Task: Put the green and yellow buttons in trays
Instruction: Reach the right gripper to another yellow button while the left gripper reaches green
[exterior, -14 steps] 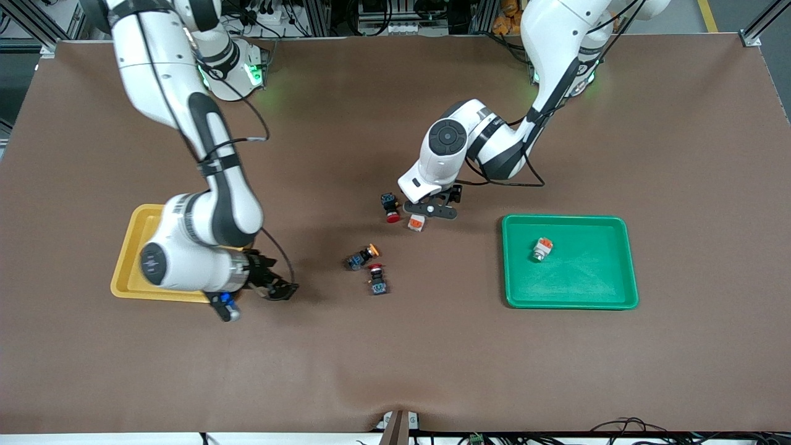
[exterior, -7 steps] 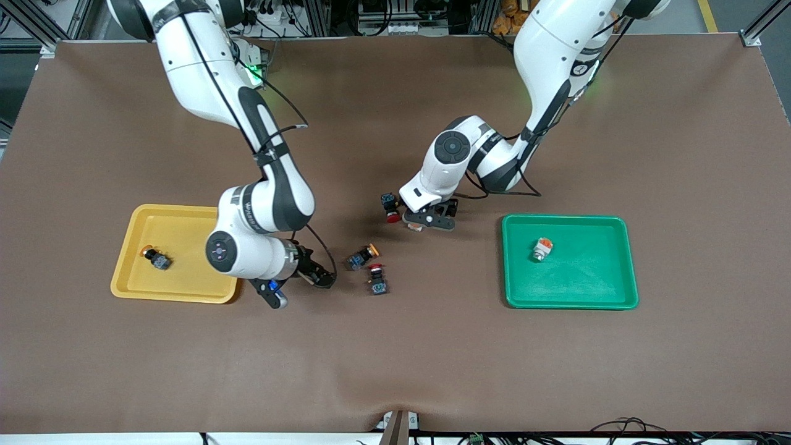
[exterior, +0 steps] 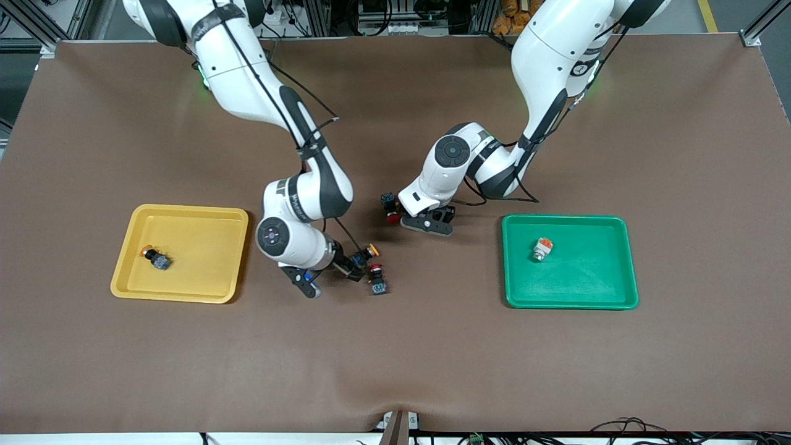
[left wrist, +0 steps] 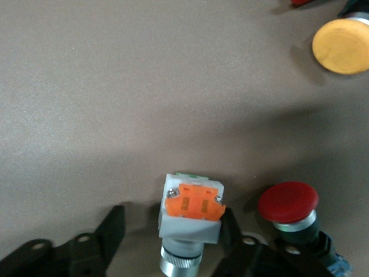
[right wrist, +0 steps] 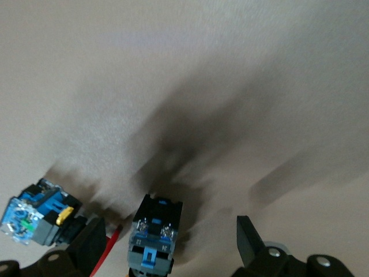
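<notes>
The black-blue button body [right wrist: 154, 236] is between my fingers, so my right gripper should close. Closing now would hold it.
My left gripper [exterior: 426, 223] is down at the table's middle, open, its fingers on either side of a white-and-orange button [left wrist: 191, 214]; the hand hides this button in the front view. My right gripper [exterior: 348, 266] is open around the black-blue body of a yellow-capped button [exterior: 363, 254], which also shows in the right wrist view [right wrist: 154, 234]. The yellow tray [exterior: 185, 211] holds another yellow-capped button [exterior: 156, 258]. The green tray [exterior: 565, 218] holds another white-and-orange button [exterior: 542, 249].
A red-capped switch [exterior: 389, 207] lies right beside my left gripper and also shows in the left wrist view [left wrist: 289, 203]. A second red-capped switch [exterior: 377, 279] lies just nearer the front camera than the yellow-capped button.
My right arm has swung from the yellow tray to the middle, leaving a yellow-capped button in the tray. My left gripper has settled lower over the white-and-orange button.
</notes>
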